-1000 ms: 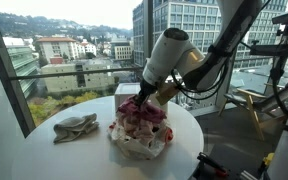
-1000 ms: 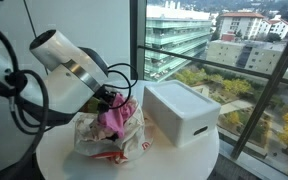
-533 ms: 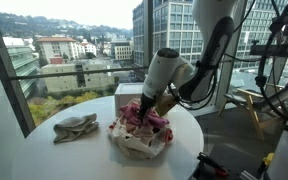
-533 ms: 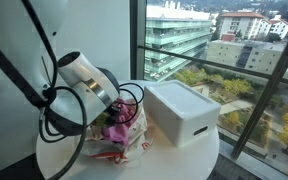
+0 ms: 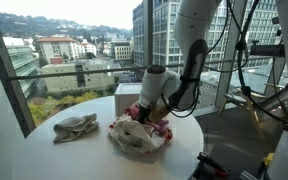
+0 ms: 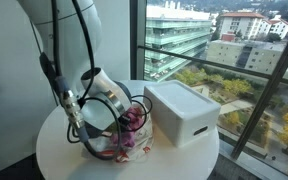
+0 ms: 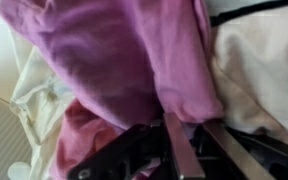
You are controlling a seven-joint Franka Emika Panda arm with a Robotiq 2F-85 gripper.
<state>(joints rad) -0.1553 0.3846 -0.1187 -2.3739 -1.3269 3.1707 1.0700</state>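
Note:
My fingers press into the pile, so I should open; the pink cloth would stay in the bag [image 5: 132, 142].
A white bag [image 5: 132, 142] stuffed with pink and white clothes sits on a round white table [image 5: 79, 158]; it also shows in an exterior view [image 6: 106, 150]. My gripper [image 5: 144, 113] is pressed down into the top of the pile, also seen in an exterior view [image 6: 125, 121]. In the wrist view the gripper [image 7: 198, 136] has a fold of purple-pink cloth [image 7: 134, 60] pinched between its two narrow fingers [image 7: 177, 148]. Pale cream fabric [image 7: 259, 70] lies beside it.
A crumpled grey cloth [image 5: 74, 127] lies on the table near the window. A white box [image 6: 180, 111] stands next to the bag, also in an exterior view [image 5: 126, 93]. The glass window wall runs close behind the table.
The arm has lowered, carrying the pink cloth from above the bag down into the pile. The wrist now sits low against the clothes.

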